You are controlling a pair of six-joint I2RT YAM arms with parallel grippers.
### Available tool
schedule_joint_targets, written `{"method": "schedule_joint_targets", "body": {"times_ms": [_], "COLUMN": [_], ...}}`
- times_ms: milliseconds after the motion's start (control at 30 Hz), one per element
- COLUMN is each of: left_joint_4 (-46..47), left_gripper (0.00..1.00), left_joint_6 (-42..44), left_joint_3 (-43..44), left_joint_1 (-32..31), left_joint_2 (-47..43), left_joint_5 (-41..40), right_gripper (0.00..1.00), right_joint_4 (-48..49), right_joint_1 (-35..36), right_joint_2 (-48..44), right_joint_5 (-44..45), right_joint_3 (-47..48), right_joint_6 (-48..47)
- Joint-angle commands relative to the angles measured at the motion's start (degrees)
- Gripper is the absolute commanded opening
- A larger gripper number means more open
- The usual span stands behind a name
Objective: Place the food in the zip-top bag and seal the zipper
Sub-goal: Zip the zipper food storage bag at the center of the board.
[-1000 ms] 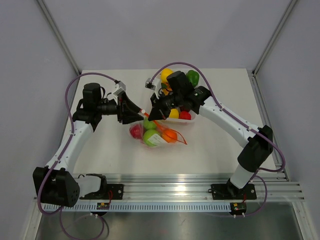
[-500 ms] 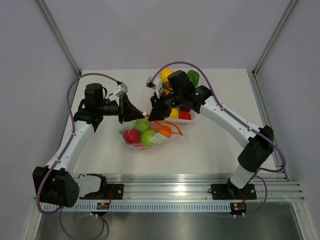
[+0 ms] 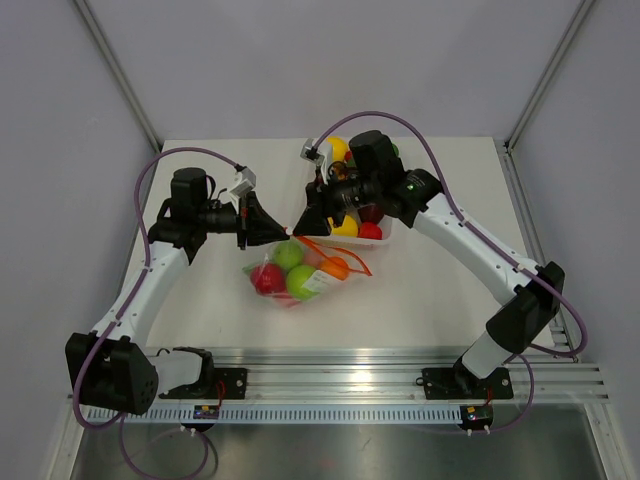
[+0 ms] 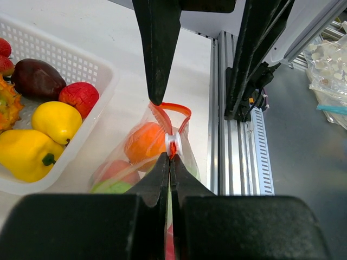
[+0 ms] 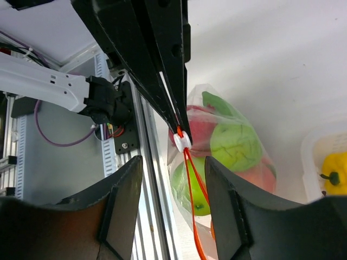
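Note:
My right gripper needs to move about 2 cm down and about 2 cm to the left before it closes on the white slider [image 4: 172,142], because its fingers don't reach the slider yet.
The zip-top bag [image 3: 300,275] sags below my left gripper [image 3: 287,232], with red, green and orange food [image 3: 289,254] inside. In the left wrist view the left gripper [image 4: 171,157] is shut on the end of the orange-red zipper [image 4: 176,108], just behind its white slider [image 4: 172,142]. My right gripper [image 3: 300,222] is open and faces the left one tip to tip. The right wrist view has the right gripper [image 5: 173,162] standing either side of the zipper [image 5: 192,179] without touching it, its fingertips still short of the slider. Beyond the slider the zipper's two strips stand apart.
A white tray [image 3: 384,237] behind the bag holds more food: yellow [image 3: 346,227], red [image 3: 371,231] and other pieces, partly hidden by the right arm. The tray [image 4: 103,81] lies just beside the bag [image 4: 135,162]. Aluminium rails [image 3: 340,380] run along the near edge.
My left gripper closed on the zipper end. My right gripper opened, let go of the bag and drew back slightly toward the tray. The bag swung a little to the left.

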Motion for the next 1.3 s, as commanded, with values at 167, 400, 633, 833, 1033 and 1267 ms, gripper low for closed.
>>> {"method": "schedule_joint_targets", "body": {"times_ms": [167,400,633,833,1033,1267], "left_joint_4": [2.1,2.6,4.2,5.1,5.4,4.8], "left_gripper": [0.0,0.0,0.0,0.0,0.0,0.0], "left_joint_6": [0.5,0.0,-1.4,-2.3,-2.7,-2.6], "left_joint_3": [0.6,0.6,0.4,0.5,0.6,1.2], "left_joint_1": [-0.3,-0.3,-0.3,-0.3,-0.3,-0.3], "left_joint_2": [-1.4,-1.8,-1.8,-1.7,-1.4,-1.7], "left_joint_5": [2.6,2.5,2.6,2.7,2.7,1.8], "right_gripper": [0.56,0.48,0.33,0.36,0.16,0.0], "right_joint_4": [7.7,8.1,7.4,6.2,7.0,6.3], "right_joint_1": [-0.3,-0.3,-0.3,-0.3,-0.3,-0.3], "right_joint_2": [2.4,3.8,4.8,5.4,4.6,1.3], "right_joint_5": [-5.5,-6.5,-7.2,-8.1,-6.9,-2.7], "right_joint_3": [2.3,2.2,2.0,1.9,0.5,-2.6], "right_joint_6": [6.7,7.3,6.8,5.9,5.6,4.1]}}
